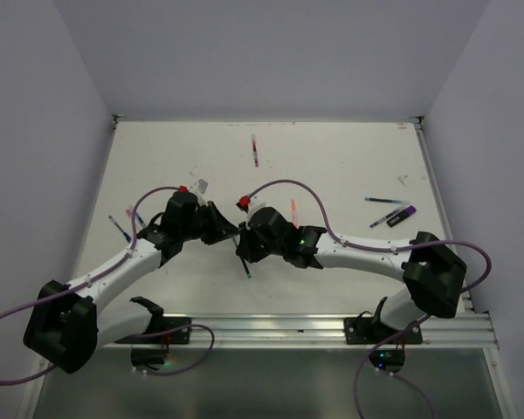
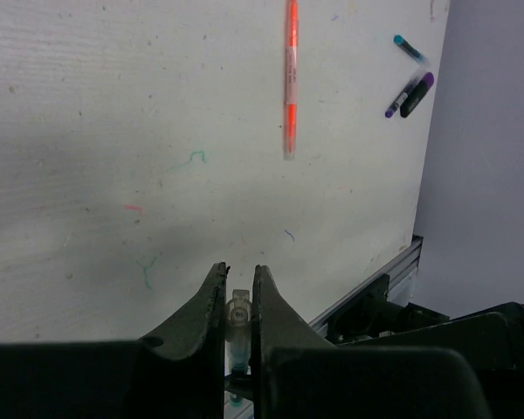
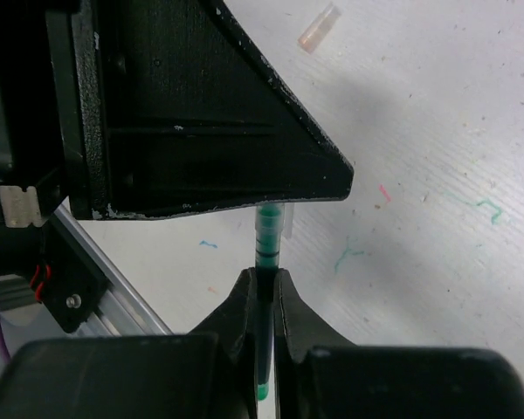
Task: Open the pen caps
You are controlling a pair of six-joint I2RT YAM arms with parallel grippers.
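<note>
The clear cap would come off if I lifted my left gripper now, as its fingers grip the cap while my right gripper holds the green body (image 3: pixel 267 249).
My two grippers meet over the middle of the table on one green pen. In the right wrist view my right gripper (image 3: pixel 264 275) is shut on the green pen body (image 3: pixel 267 249). Its whitish clear cap (image 3: pixel 286 220) runs up under the left gripper's black housing. In the left wrist view my left gripper (image 2: pixel 237 271) is shut on that clear cap (image 2: pixel 237 310), seen end-on between the fingers. In the top view the left gripper (image 1: pixel 225 229) and right gripper (image 1: pixel 247 246) nearly touch, and the pen's tail (image 1: pixel 246 269) sticks out below them.
An orange pen (image 1: pixel 293 212) lies just right of the grippers and shows in the left wrist view (image 2: pixel 290 78). A red pen (image 1: pixel 255 150) lies far back. Pens and a purple marker (image 1: pixel 400 216) lie at the right, a blue pen (image 1: pixel 120 229) at the left. A loose pinkish cap (image 3: pixel 320 28) lies nearby.
</note>
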